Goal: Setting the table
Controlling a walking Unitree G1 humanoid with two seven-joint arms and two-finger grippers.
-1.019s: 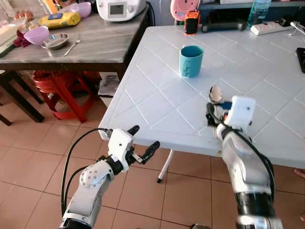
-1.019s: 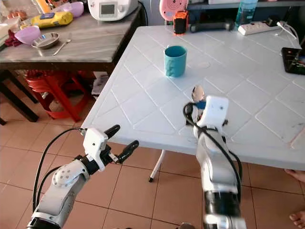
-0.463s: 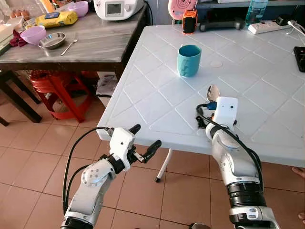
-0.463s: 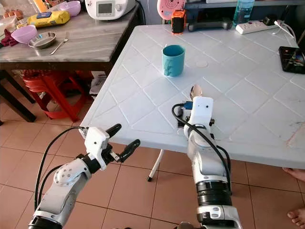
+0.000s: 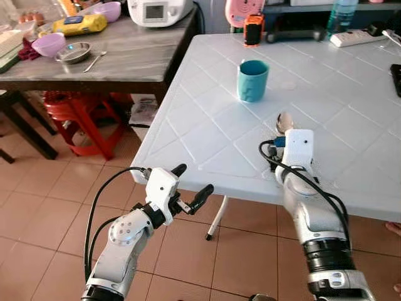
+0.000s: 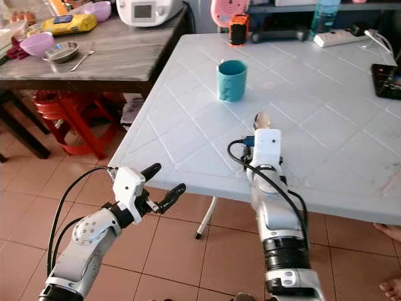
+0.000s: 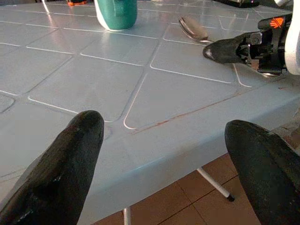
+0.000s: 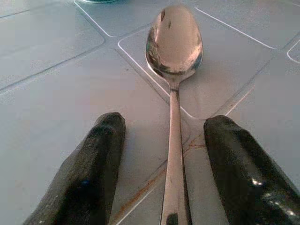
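Next, my right gripper grabs the metal spoon by its slender handle (image 8: 174, 150) to set the table, and this keeps its bowl (image 8: 174, 42) clean.
A metal spoon (image 8: 174, 40) lies flat on the white plastic table (image 5: 207, 125), near its front edge, with the bowl pointing away from me. My right gripper (image 8: 165, 121) is open and rests low on the table, one finger on each side of the spoon's handle, touching neither side. A teal cup (image 5: 252, 80) stands upright farther back on the table. My left gripper (image 5: 194, 178) hangs open in the air just above and in front of the table's front edge, holding nothing.
A dark wooden side table (image 5: 125, 63) at the left carries bowls, a metal dish, a fork and a white appliance, with a red stool (image 5: 81, 116) under it. A power strip (image 5: 357, 37) and an orange object (image 5: 253, 30) sit at the white table's far edge.
My right wrist has shifted a little to the left, in line behind the spoon. The spoon, the cup and my left arm stay where they were.
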